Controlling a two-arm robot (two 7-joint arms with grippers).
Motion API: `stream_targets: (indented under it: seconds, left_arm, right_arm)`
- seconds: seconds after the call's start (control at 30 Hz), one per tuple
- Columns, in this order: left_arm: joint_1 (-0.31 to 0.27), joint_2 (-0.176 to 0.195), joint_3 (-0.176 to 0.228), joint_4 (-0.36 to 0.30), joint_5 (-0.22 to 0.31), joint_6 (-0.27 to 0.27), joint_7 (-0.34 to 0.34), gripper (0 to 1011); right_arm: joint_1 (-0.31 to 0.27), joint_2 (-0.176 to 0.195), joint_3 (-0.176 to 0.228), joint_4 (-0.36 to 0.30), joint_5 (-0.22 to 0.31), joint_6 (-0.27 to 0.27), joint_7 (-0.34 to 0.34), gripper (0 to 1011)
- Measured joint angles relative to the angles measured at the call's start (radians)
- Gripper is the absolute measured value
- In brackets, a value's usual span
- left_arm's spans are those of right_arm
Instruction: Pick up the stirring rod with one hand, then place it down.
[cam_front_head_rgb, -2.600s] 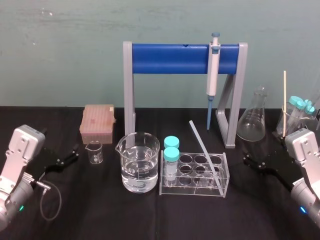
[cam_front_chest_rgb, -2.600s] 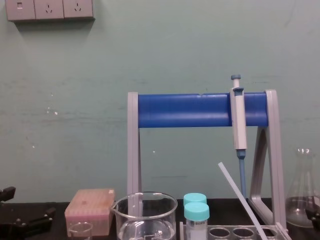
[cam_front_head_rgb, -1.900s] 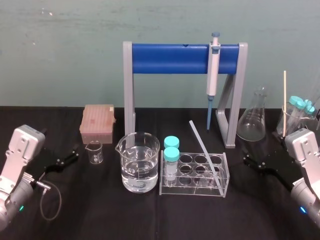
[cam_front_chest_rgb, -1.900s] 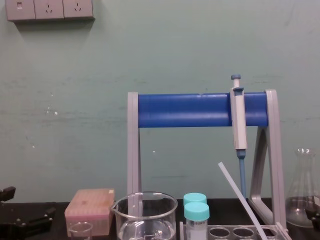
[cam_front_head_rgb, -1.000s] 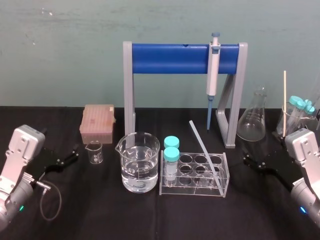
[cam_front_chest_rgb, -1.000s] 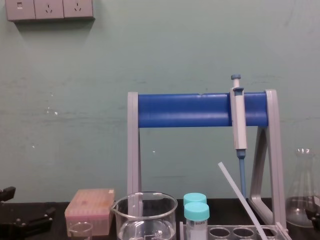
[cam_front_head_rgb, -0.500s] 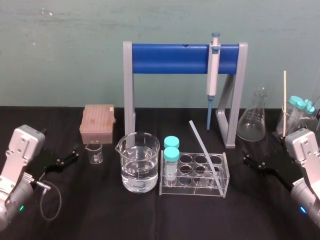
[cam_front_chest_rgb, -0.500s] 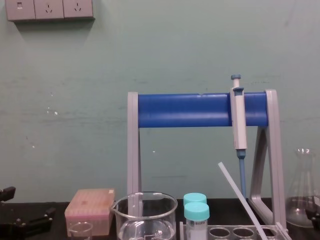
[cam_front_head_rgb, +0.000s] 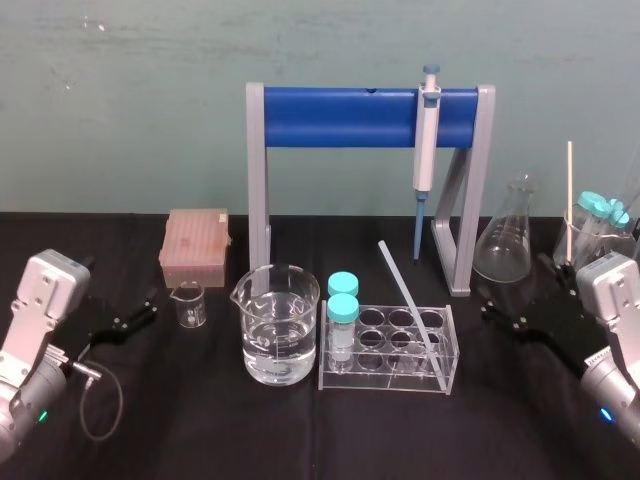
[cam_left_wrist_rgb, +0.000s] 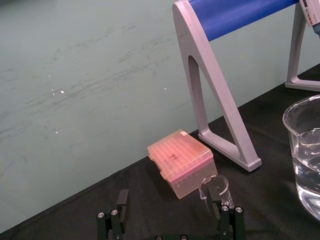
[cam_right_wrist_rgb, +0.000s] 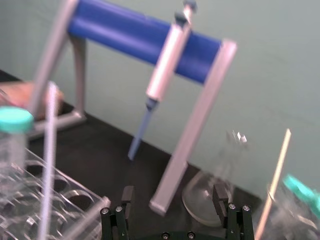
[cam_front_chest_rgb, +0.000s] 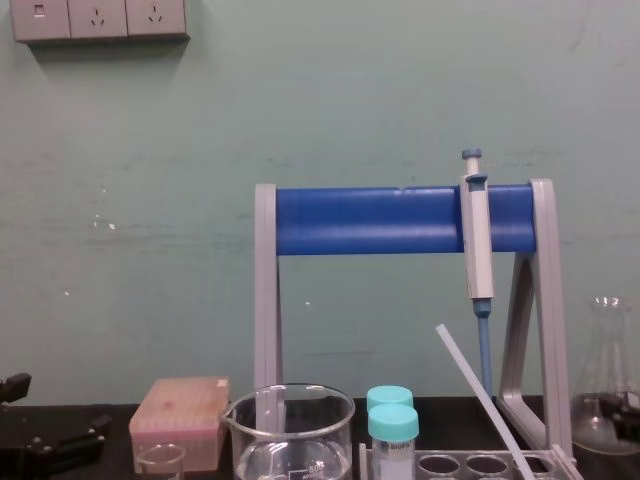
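Observation:
I should next grab the stirring rod by its bare upper shaft (cam_front_chest_rgb: 462, 364) with my right gripper, because the rod's lower end is in the clear tube rack (cam_front_chest_rgb: 487, 464).
The stirring rod (cam_front_head_rgb: 405, 295) is a thin whitish translucent stick leaning diagonally in the clear tube rack (cam_front_head_rgb: 435, 378), its upper end pointing back and left. It also shows in the chest view (cam_front_chest_rgb: 480, 395) and in the right wrist view (cam_right_wrist_rgb: 48, 150). My right gripper (cam_front_head_rgb: 512, 300) hovers to the right of the rack, apart from the rod, jaws open and empty (cam_right_wrist_rgb: 173, 200). On the far left my left gripper (cam_front_head_rgb: 135, 312) rests low near the small beaker (cam_left_wrist_rgb: 216, 187), open and empty (cam_left_wrist_rgb: 170, 205).
A grey-and-blue stand (cam_front_head_rgb: 370, 115) holds a pipette (cam_front_head_rgb: 425, 140) behind the rack. A beaker of water (cam_front_head_rgb: 278, 325) and two teal-capped tubes (cam_front_head_rgb: 343, 300) sit left of the rod. A pink tip box (cam_front_head_rgb: 196, 245), a conical flask (cam_front_head_rgb: 510, 240) and a wooden stick (cam_front_head_rgb: 570, 200) stand farther back.
My right gripper has shifted a little left and up towards the rack, still open. The rod and the left arm have not moved.

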Motion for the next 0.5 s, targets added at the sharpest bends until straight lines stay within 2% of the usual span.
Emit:
stream_targets:
  seconds: [0.17,0.2,0.3,0.5]
  left_arm:
    - [0.0,0.0,0.0,0.0,0.0,0.0,0.0,1000]
    - [0.0,0.0,0.0,0.0,0.0,0.0,0.0,1000]
    - [0.0,0.0,0.0,0.0,0.0,0.0,0.0,1000]
    - [0.0,0.0,0.0,0.0,0.0,0.0,0.0,1000]
  right_arm:
    - [0.004,0.003,0.007,-0.03,0.005,-0.084,0.071,1002]
    - [0.004,0.003,0.007,-0.03,0.005,-0.084,0.071,1002]
    - [0.023,-0.004,0.004,-0.04,0.009,-0.128,0.125,1002]
    - [0.075,-0.037,-0.011,-0.007,0.043,-0.148,0.225,1002]
